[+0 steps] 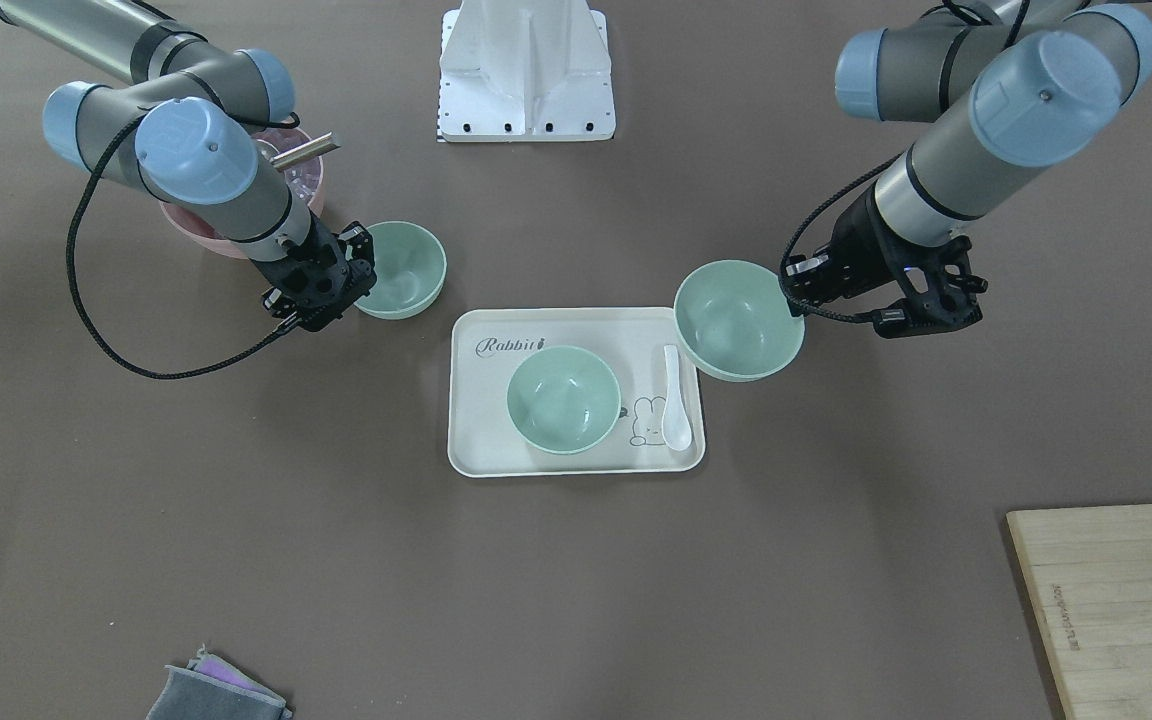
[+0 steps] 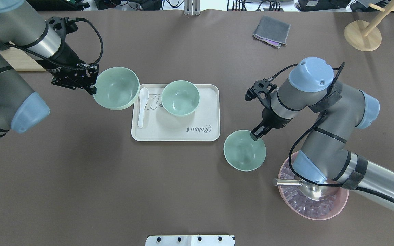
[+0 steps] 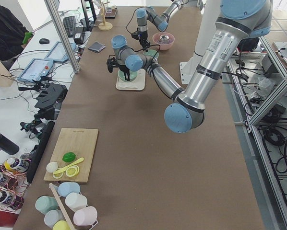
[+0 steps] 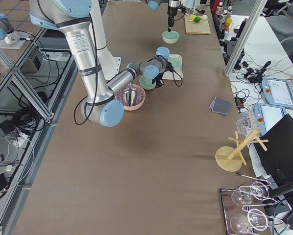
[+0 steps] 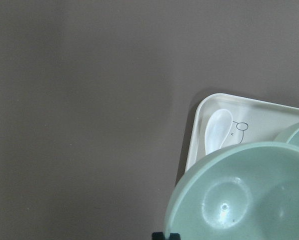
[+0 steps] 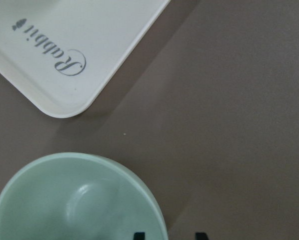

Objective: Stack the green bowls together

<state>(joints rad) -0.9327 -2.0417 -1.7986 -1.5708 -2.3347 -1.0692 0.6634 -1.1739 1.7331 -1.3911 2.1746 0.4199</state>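
I need to pinch the third bowl by its rim (image 6: 160,216) with my right gripper. Then I can stack it with the other green bowls.
Three pale green bowls. One bowl (image 2: 180,98) sits on the white tray (image 2: 176,138), also in the front view (image 1: 563,398). My left gripper (image 2: 93,89) is shut on the rim of a second bowl (image 2: 116,88) and holds it above the table at the tray's spoon end; the left wrist view shows this bowl (image 5: 249,195) overlapping the tray edge. The third bowl (image 2: 245,150) rests on the table beside the tray's other end. My right gripper (image 2: 253,135) is open and straddles its rim, one finger inside and one outside, as the right wrist view shows (image 6: 74,200).
A white spoon (image 2: 143,106) lies on the tray by the held bowl. A pink bowl (image 2: 315,205) with a metal scoop stands under my right arm. A grey cloth (image 2: 271,31) and a wooden stand (image 2: 363,34) are at the far side. A cutting board (image 1: 1116,600) is off to my left.
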